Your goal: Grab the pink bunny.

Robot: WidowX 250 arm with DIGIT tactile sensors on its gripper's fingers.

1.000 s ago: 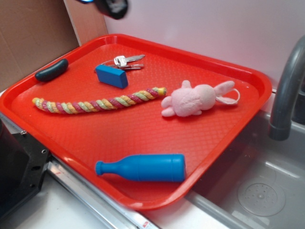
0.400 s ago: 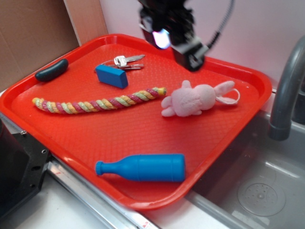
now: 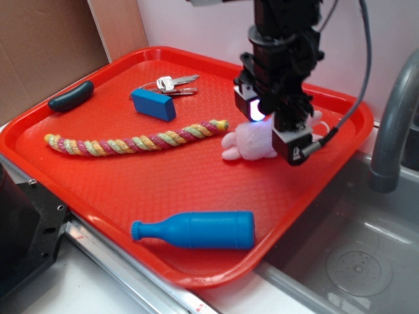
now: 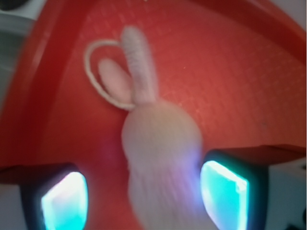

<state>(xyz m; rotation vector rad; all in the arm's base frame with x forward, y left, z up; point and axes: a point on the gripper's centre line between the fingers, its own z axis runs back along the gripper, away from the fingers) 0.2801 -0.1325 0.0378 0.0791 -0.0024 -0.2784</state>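
Note:
My gripper will next take hold of the pink bunny point(image 3: 253, 140) by its head, so that it can pick the bunny up off the red tray point(image 3: 196, 190).
The pink bunny point(image 3: 252, 142) lies flat on the red tray point(image 3: 196, 190), right of centre; the arm hides its head. In the wrist view the pink bunny point(image 4: 160, 143) is blurred, with its ears and thin loop strap point(image 4: 96, 72) pointing up and away. My gripper point(image 3: 275, 127) hangs right over it, open. In the wrist view the gripper point(image 4: 144, 196) straddles the plush body: the right glowing pad point(image 4: 223, 191) is close against it, while a gap of tray separates the left pad point(image 4: 62, 199) from it.
On the tray also lie a pink-yellow braided rope point(image 3: 134, 140), a blue block point(image 3: 154, 104) with keys point(image 3: 171, 84), a dark oblong piece point(image 3: 71, 96) and a blue bottle point(image 3: 193, 230). A sink point(image 3: 357, 261) and grey faucet point(image 3: 393, 124) sit to the right.
The arm came in from the top left and dropped down over the bunny, now covering its head. The bunny and the other items have not moved.

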